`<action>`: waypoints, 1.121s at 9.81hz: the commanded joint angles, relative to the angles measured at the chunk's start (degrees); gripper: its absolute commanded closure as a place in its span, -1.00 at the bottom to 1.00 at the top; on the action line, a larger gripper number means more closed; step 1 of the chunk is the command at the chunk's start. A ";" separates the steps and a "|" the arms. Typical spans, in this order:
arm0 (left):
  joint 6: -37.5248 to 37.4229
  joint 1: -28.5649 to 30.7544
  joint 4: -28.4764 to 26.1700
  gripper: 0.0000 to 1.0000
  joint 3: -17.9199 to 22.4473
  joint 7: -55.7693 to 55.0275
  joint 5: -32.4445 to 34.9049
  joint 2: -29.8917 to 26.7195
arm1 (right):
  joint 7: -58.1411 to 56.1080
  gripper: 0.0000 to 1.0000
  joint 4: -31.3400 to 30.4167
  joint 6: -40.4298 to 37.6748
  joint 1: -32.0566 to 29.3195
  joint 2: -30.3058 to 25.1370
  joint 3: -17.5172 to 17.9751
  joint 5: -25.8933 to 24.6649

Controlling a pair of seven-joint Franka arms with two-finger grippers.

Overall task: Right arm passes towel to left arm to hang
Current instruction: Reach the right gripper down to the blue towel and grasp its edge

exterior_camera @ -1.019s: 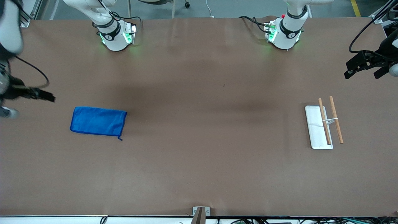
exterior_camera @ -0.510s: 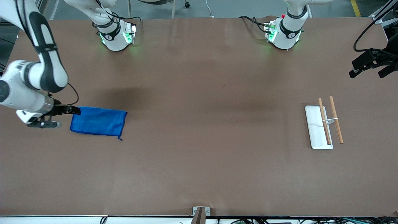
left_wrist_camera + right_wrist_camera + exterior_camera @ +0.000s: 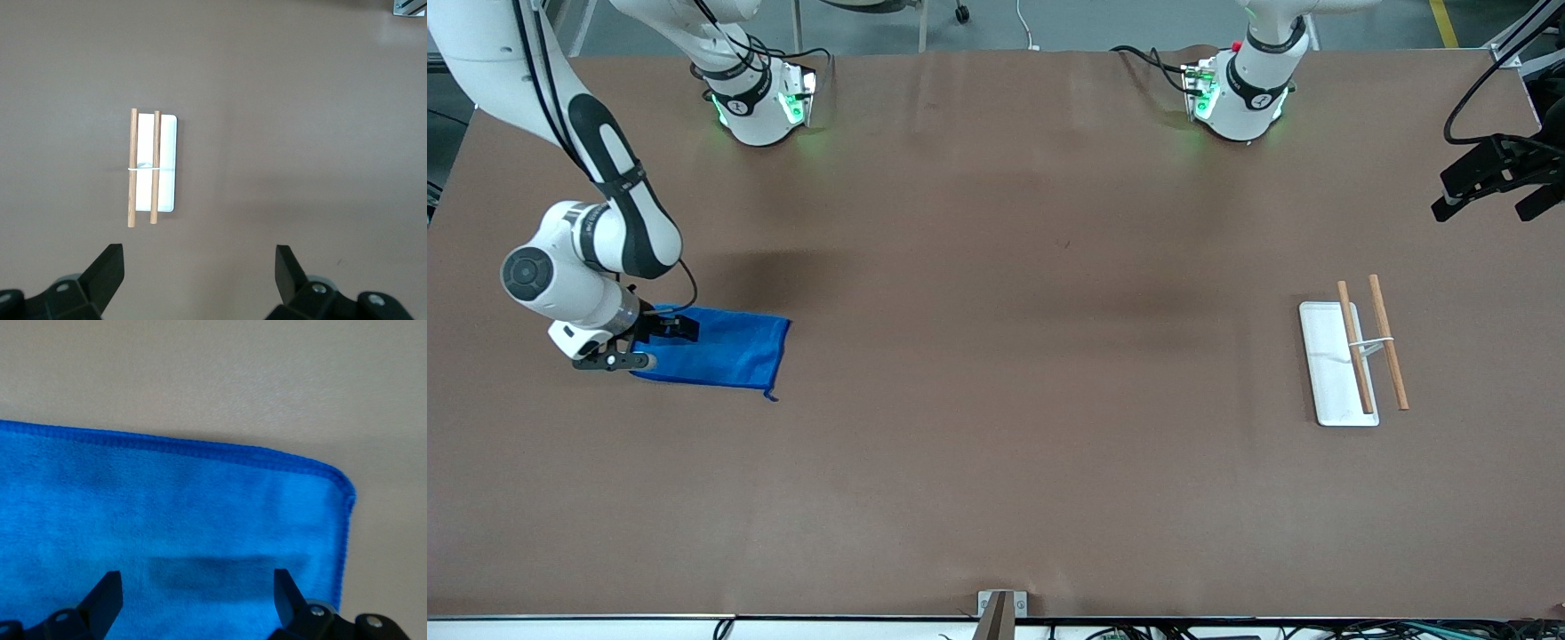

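Observation:
My right gripper grabs the blue towel by a pinch of cloth in from its hem next, to pass the towel to my left arm for hanging.
The blue towel lies flat on the brown table toward the right arm's end, a short thread tail at its nearer corner. My right gripper hangs low over the towel's end that lies toward the right arm's end of the table. It is open, its fingers spread over the cloth with nothing gripped; the right wrist view shows a hemmed edge and one corner. My left gripper is open in the air at the left arm's end of the table, empty in its wrist view.
A small rack stands toward the left arm's end: a white base plate with two wooden rods across it, also in the left wrist view. A metal bracket sits at the table's front edge. Both arm bases stand along the back.
My right arm has swung in from the table's end and come down over the towel's end. My left gripper has drifted slightly outward. The towel has not moved.

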 commanded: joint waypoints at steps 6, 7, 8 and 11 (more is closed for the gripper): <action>-0.84 0.10 -0.44 -1.00 0.07 0.63 -0.12 0.96 | -0.61 1.00 -1.15 2.25 0.03 0.48 0.82 0.42; -0.84 0.10 -0.44 -1.00 0.07 0.19 -0.11 0.96 | -0.61 1.00 -0.98 1.81 0.11 0.22 0.82 0.42; -0.84 0.01 0.09 -1.00 -0.01 -0.16 -0.20 0.96 | -0.43 1.00 -0.63 0.68 0.12 -0.39 0.91 0.42; -2.58 0.45 1.15 -1.00 0.07 1.06 -0.73 0.87 | 0.01 1.00 4.36 -11.86 1.51 -5.83 0.91 0.42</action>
